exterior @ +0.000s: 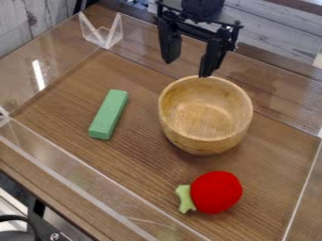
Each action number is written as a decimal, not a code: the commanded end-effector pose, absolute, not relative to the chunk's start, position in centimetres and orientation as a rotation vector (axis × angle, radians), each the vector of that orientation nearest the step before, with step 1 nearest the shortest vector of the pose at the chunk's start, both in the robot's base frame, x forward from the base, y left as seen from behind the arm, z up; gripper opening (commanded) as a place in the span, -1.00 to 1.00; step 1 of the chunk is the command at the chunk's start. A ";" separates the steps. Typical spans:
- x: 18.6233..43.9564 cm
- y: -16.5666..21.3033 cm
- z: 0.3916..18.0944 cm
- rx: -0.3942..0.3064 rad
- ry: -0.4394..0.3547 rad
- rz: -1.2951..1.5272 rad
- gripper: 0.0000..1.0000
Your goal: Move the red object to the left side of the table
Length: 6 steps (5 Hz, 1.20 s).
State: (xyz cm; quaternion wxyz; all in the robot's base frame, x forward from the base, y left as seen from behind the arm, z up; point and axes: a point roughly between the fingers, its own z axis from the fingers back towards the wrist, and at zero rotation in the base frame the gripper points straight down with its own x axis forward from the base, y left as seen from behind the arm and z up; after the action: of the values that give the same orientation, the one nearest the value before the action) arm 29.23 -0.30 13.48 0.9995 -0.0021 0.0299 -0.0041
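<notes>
Next, my gripper takes hold of the red object's light-green stem end (pixel 189 196), so as to move the object across the table.
The red object (pixel 217 191) is a small round red toy fruit with a light-green stem piece on its left, lying near the front right of the table (pixel 75 85). My gripper (pixel 189 58) hangs at the back, above the far rim of the wooden bowl, pointing down. Its two black fingers (pixel 168 47) stand apart with nothing between them. The gripper is well away from the red object, with the bowl in between.
A wooden bowl (pixel 205 114) stands in the middle right. A green rectangular block (pixel 109 114) lies to its left. Clear acrylic walls (pixel 101 31) edge the tabletop on all sides.
</notes>
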 end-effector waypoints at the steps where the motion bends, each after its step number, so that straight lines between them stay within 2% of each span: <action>1: 28.4 -1.4 12.3 -0.013 0.092 -0.075 1.00; 2: 26.1 -3.8 11.1 -0.019 0.116 -0.245 1.00; 4: 21.1 -7.7 9.7 -0.013 0.098 -0.616 1.00; 6: 20.8 -8.6 9.6 -0.009 0.064 -0.730 1.00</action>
State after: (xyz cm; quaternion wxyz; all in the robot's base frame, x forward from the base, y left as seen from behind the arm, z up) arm 20.58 -8.45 8.48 0.9342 -0.0052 0.0568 -0.3522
